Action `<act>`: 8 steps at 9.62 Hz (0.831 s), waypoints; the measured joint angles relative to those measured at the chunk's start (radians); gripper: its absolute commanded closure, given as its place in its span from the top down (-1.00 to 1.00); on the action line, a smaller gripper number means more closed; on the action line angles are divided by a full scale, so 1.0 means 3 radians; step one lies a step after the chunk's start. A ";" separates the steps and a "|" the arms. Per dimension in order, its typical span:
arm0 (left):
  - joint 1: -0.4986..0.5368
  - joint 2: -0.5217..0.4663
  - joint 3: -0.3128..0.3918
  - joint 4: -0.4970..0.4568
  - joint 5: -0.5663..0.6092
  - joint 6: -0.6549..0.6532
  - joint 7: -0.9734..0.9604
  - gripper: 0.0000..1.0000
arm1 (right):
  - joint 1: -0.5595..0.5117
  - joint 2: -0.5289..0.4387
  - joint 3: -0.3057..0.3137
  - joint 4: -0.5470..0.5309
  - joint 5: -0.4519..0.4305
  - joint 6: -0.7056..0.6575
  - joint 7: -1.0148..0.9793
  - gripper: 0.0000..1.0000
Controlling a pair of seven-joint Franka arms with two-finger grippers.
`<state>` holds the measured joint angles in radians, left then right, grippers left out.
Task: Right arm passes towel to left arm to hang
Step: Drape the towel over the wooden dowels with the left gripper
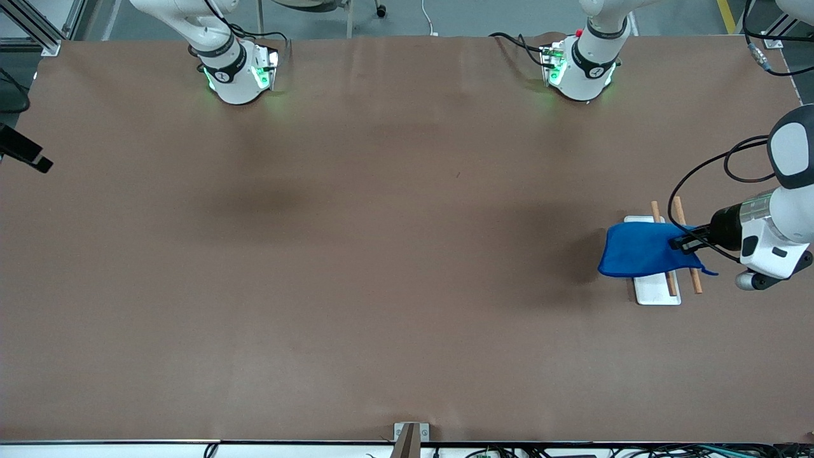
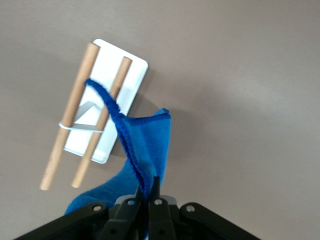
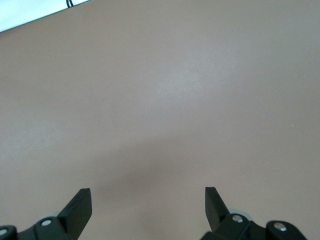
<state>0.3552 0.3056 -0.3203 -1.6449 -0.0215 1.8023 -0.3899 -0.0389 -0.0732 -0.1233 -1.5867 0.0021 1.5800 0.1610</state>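
The blue towel's lower edge (image 1: 622, 275) (image 2: 167, 116) is hanging beside the wooden rods. My left gripper needs to move the towel over the rods before it lets go.
The blue towel (image 1: 636, 249) hangs in the air over a small rack near the left arm's end of the table. My left gripper (image 1: 679, 242) is shut on the towel's hem. In the left wrist view the towel (image 2: 150, 145) runs from my left gripper (image 2: 148, 187) up across the rack's two wooden rods (image 2: 102, 120). The towel's far hem reaches the outer rod (image 2: 70, 115). My right gripper (image 3: 148, 192) is open and empty over bare table. It is mostly out of the front view, where only a black finger tip and the right arm's base (image 1: 235, 70) show.
The rack has a white flat base (image 1: 658, 289) with two wooden rods (image 1: 695, 277) held above it on a thin wire frame (image 2: 80, 127). The left arm's base (image 1: 582, 70) stands at the table's back edge. The brown table (image 1: 381, 254) holds nothing else.
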 measured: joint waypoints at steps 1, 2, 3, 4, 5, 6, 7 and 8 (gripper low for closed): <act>0.0060 -0.0005 0.0000 -0.0021 0.0024 -0.0025 -0.0018 -0.99 | -0.0025 0.0072 -0.0001 0.0109 0.0000 -0.0039 -0.0012 1.00; 0.0127 -0.0007 0.0000 -0.0028 0.0085 -0.0042 -0.0017 -0.99 | -0.0029 0.0139 0.0001 0.0170 0.0000 -0.0049 -0.0017 1.00; 0.0181 -0.0008 0.0000 -0.0028 0.0152 -0.0048 -0.0014 -0.99 | -0.0028 0.0184 0.0008 0.0198 0.0001 -0.0053 -0.0018 1.00; 0.0206 -0.0010 0.0000 -0.0028 0.0181 -0.0050 -0.0003 -0.99 | -0.0025 0.0201 0.0018 0.0205 0.0002 -0.0059 -0.0018 1.00; 0.0224 -0.0015 0.0000 -0.0027 0.0224 -0.0056 0.0038 -0.99 | -0.0021 0.0203 0.0027 0.0209 0.0002 -0.0073 -0.0018 1.00; 0.0284 -0.0025 0.0000 -0.0027 0.0296 -0.0063 0.0127 -0.99 | -0.0020 0.0203 0.0031 0.0214 0.0002 -0.0089 -0.0019 1.00; 0.0348 -0.0033 0.0000 -0.0027 0.0318 -0.0068 0.0217 -0.99 | -0.0020 0.0203 0.0031 0.0214 0.0002 -0.0101 -0.0021 1.00; 0.0411 -0.0037 0.0000 -0.0027 0.0321 -0.0072 0.0322 -0.99 | -0.0020 0.0205 0.0031 0.0214 0.0002 -0.0125 -0.0026 1.00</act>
<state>0.4785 0.2944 -0.3203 -1.6529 0.0746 1.7807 -0.2934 -0.0450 -0.0117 -0.1139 -1.5224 0.0027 1.5426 0.1533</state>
